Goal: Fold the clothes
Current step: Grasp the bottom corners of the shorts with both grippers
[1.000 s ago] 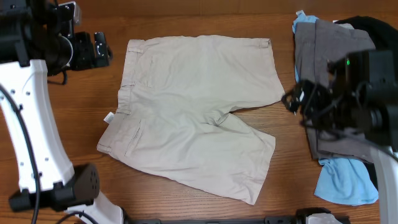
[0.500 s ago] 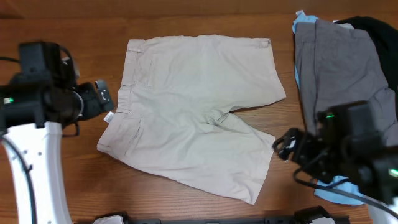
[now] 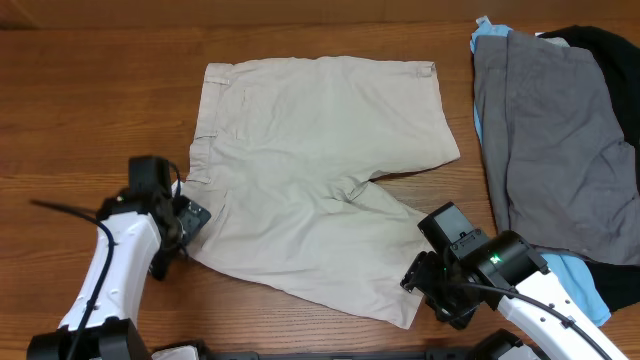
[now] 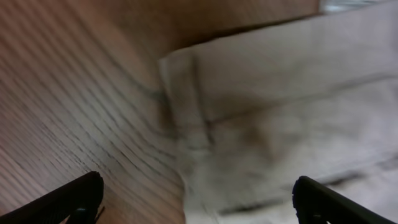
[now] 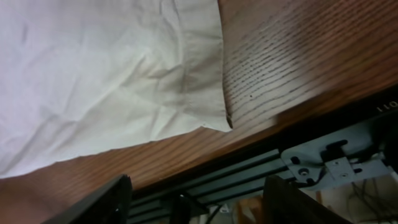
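Next, my left gripper grabs the beige shorts (image 3: pixel 310 170) by the waistband's near corner (image 3: pixel 190 250), to fold the near leg over the other.
The beige shorts (image 3: pixel 310 170) lie flat on the wooden table, waistband to the left, legs to the right. My left gripper (image 3: pixel 178 228) is open at the waistband's near left corner, which fills the left wrist view (image 4: pixel 249 124). My right gripper (image 3: pixel 428 292) is open just off the hem corner of the near leg; that corner shows in the right wrist view (image 5: pixel 205 112). Neither gripper holds cloth.
A pile of other garments sits at the right: grey (image 3: pixel 550 140) on top, light blue (image 3: pixel 585 285) beneath, black (image 3: pixel 610 50) at the back. The table's front edge and a metal rail (image 5: pixel 323 162) run just beyond the hem corner.
Both arms have swung down from the table's sides toward the front. The left now sits at the waistband corner, the right at the near leg's hem corner. The shorts have not moved.
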{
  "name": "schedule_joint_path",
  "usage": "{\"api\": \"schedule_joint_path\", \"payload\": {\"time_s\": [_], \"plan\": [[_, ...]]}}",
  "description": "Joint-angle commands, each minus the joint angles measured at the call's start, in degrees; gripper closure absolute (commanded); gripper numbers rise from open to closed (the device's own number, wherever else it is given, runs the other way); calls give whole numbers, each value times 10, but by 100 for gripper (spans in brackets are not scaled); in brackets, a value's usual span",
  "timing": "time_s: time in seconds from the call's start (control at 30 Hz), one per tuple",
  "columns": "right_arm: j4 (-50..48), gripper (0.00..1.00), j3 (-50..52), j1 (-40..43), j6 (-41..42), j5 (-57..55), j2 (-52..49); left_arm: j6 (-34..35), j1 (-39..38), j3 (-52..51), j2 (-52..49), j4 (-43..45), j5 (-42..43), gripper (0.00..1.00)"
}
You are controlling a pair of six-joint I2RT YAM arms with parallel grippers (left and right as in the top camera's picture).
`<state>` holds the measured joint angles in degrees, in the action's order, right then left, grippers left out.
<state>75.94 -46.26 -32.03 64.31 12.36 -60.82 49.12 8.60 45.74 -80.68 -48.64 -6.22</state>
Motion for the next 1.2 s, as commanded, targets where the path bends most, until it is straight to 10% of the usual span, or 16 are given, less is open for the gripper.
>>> {"api": "schedule_joint_path", "payload": {"time_s": [0.0, 0.27, 0.43, 1.17], "plan": [[-12, 29, 2, -5, 24, -13, 6, 118, -3, -51, 5, 55, -54, 0], [-24, 33, 2, -5, 24, -14, 6, 118, -3, -108, 2, 182, -54, 9], [-24, 40, 2, -7, 24, -7, 6, 117, -3, -108, -4, 187, -53, 94], [-160, 48, 132, -200, 289, -91, -43, 108, -3, -108, -5, 178, -47, 95]]}}
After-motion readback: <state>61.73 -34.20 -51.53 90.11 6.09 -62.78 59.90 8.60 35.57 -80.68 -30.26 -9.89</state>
